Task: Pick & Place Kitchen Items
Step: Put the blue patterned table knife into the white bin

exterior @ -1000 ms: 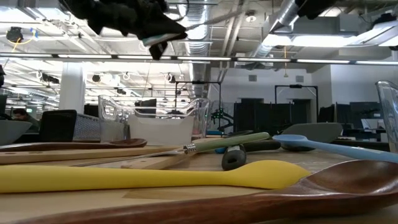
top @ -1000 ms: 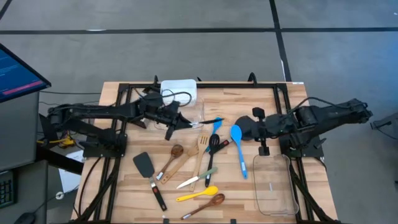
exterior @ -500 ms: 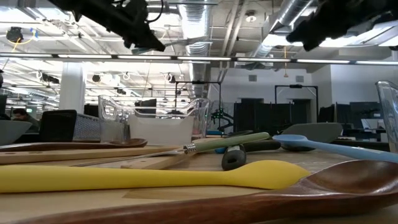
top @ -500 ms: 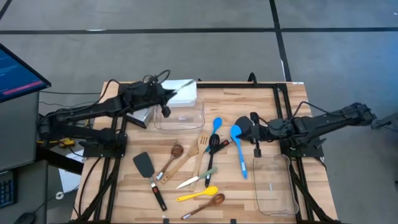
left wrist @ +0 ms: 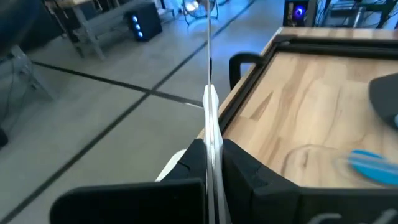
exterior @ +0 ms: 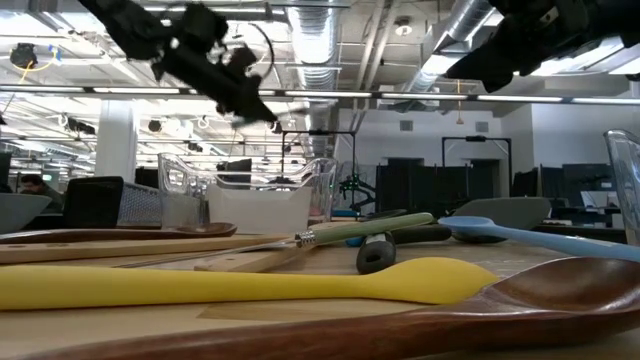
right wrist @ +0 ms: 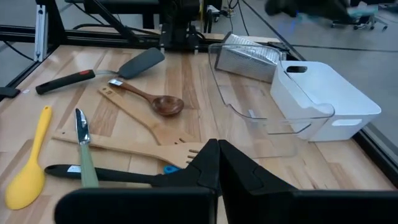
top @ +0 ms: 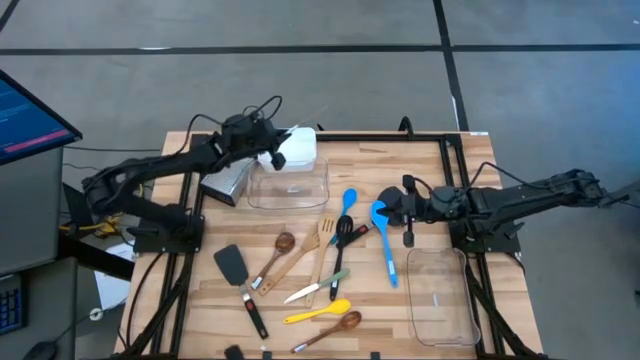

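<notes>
My left gripper should bring the knife down inside before it lets go, because the knife's metal blade is pointing past the white bin's far rim [top: 303, 129].
My left gripper [top: 277, 155] is up over the table's far side, by the white bin [top: 296, 140]. It is shut on a thin white-and-metal utensil [left wrist: 210, 112] that shows edge-on and looks like a small knife. My right gripper [top: 387, 210] is shut and empty, raised above the bowl of a blue spoon [top: 385, 240]. On the table lie a second blue spoon [top: 348, 200], a black slotted spoon [top: 342, 240], a black spatula [top: 240, 280], wooden spoons [top: 275, 255], a wooden turner [top: 310, 245], a green-handled knife [top: 318, 287] and a yellow spoon [top: 318, 312]. My left gripper pinches the utensil's white part [left wrist: 212, 134] between its two fingers. The utensil runs along the fingers, and its thin metal end [left wrist: 208, 43] sticks out past the fingertips. It is lifted clear of the table.
A clear tub [top: 288, 185] stands at the far middle and another [top: 440, 295] at the near right. A metal grater-like thing [top: 228, 180] lies left of the far tub. A black frame rail [top: 330, 136] runs along the table's far edge.
My left gripper has gone from over the far clear tub toward the table's far edge, with the thin utensil in its hold. My right gripper has come down a little and gone slightly toward the table's left, over the blue spoon's bowl.
</notes>
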